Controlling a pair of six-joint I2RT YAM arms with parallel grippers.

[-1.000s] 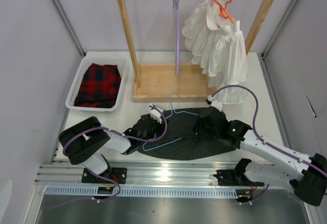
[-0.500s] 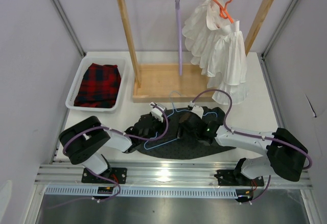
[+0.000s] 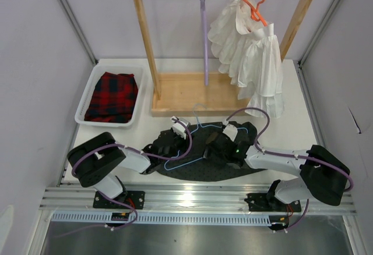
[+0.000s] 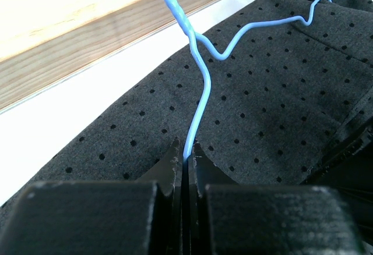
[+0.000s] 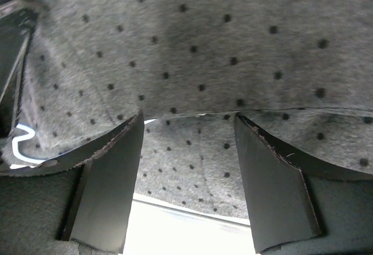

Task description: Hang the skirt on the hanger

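I need to grip the skirt [image 5: 192,51] with my right gripper next, at the fabric edge [image 5: 191,115], to pull the skirt onto the hanger that my left gripper holds.
The dark dotted skirt [image 3: 195,170] lies flat on the table in front of the rack. The pale blue wire hanger [image 3: 185,160] lies on top of it, hook toward the rack. My left gripper [image 3: 170,144] is shut on the hanger's wire [image 4: 201,86], low over the skirt [image 4: 280,103]; its jaws [image 4: 187,153] pinch the wire. My right gripper [image 3: 217,149] is open over the skirt's middle. In the right wrist view its fingertips [image 5: 189,121] sit at a fabric edge of the skirt [image 5: 192,51], with a lower layer between them. A bit of hanger wire [image 5: 20,144] shows at left.
A wooden clothes rack [image 3: 175,92] stands behind the skirt, with a lilac hanger [image 3: 204,39] and an orange hanger [image 3: 256,4] carrying a white ruffled garment [image 3: 250,51]. A white bin [image 3: 87,101] with a red-black plaid garment [image 3: 112,95] sits at back left.
My right arm has swung left from the skirt's right side to its middle, beside the hanger. The left gripper and the hanger have stayed put.
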